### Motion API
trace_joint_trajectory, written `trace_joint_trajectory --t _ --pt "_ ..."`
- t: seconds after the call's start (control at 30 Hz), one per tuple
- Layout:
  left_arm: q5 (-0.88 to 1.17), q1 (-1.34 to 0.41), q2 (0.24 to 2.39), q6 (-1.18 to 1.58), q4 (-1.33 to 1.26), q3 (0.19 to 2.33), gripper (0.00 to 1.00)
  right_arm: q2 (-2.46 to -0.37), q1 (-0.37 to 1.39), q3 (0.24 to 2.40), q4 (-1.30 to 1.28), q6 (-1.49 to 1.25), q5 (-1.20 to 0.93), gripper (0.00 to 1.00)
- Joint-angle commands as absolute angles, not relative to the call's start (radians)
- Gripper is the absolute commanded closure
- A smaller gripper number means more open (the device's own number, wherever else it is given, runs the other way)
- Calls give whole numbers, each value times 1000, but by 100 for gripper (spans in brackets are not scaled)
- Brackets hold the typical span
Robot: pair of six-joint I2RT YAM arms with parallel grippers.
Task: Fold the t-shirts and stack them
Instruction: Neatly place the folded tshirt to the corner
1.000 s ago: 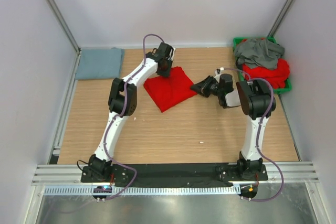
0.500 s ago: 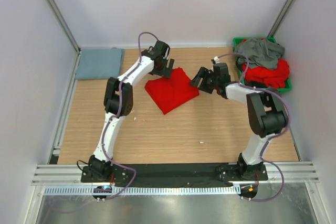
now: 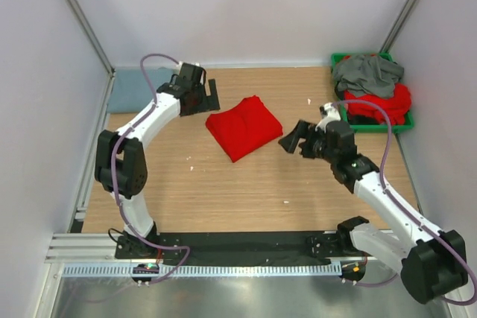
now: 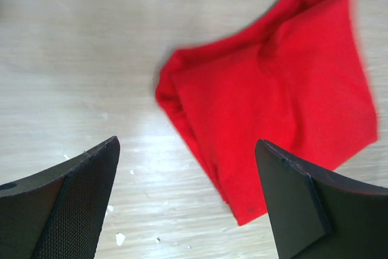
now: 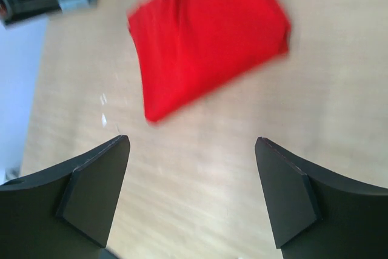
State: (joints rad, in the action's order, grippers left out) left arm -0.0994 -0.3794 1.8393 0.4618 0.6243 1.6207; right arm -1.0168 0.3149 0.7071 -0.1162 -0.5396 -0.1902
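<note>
The robot needs to grab the red t-shirt's layers together next, with its left gripper at the t-shirt's edge facing the blue-grey t-shirt. Then it will stack the red t-shirt there.
A folded red t-shirt (image 3: 243, 126) lies flat on the wooden table, with nothing holding it; it also shows in the left wrist view (image 4: 273, 101) and the right wrist view (image 5: 206, 34). My left gripper (image 3: 211, 95) hovers just left of it, open and empty (image 4: 186, 142). My right gripper (image 3: 292, 138) stands to the shirt's right, apart from it, also open and empty (image 5: 192, 139). A folded blue-grey t-shirt (image 3: 125, 91) lies at the far left corner, partly behind the left arm. A dark grey t-shirt (image 3: 367, 72) and crumpled red t-shirts (image 3: 381, 102) fill the bin.
The green plastic bin (image 3: 406, 126) stands at the back right corner. White walls and metal rails close in the table at the back and both sides. Small white flecks (image 4: 119, 238) dot the wood near the left gripper.
Both grippers have opened and let go of the folded red t-shirt. The left gripper drew away to the left, the right gripper back toward the near right. The shirt stays put.
</note>
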Motion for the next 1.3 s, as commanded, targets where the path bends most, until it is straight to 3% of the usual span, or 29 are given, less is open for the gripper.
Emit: trace_joint_trajectory --t 0.0,0.13,0.57,0.67,0.73,0.87,1.07,1.27 --pt "-5 -357 1835 642 462 1416 6 -936 385 545 -164 -604 -179 9" --pt "110 -342 1813 831 212 1243 4 -844 440 387 -62 -664 -198 7" --pt "52 -342 1899 1038 58 1126 9 -747 479 193 75 -696 -193 7" --pt "52 -345 1933 1065 45 1114 19 -772 479 180 101 -696 -196 7" --pt "60 -350 1953 1081 9 1112 36 -791 479 170 127 -696 -199 7" --pt "86 -350 2022 1057 5 1172 100 -824 480 169 149 -695 -206 7" --pt "22 -331 1970 870 205 1351 100 -813 480 153 160 -696 -201 8" --pt "161 -218 2040 642 507 1690 100 -831 479 146 182 -695 -207 8"
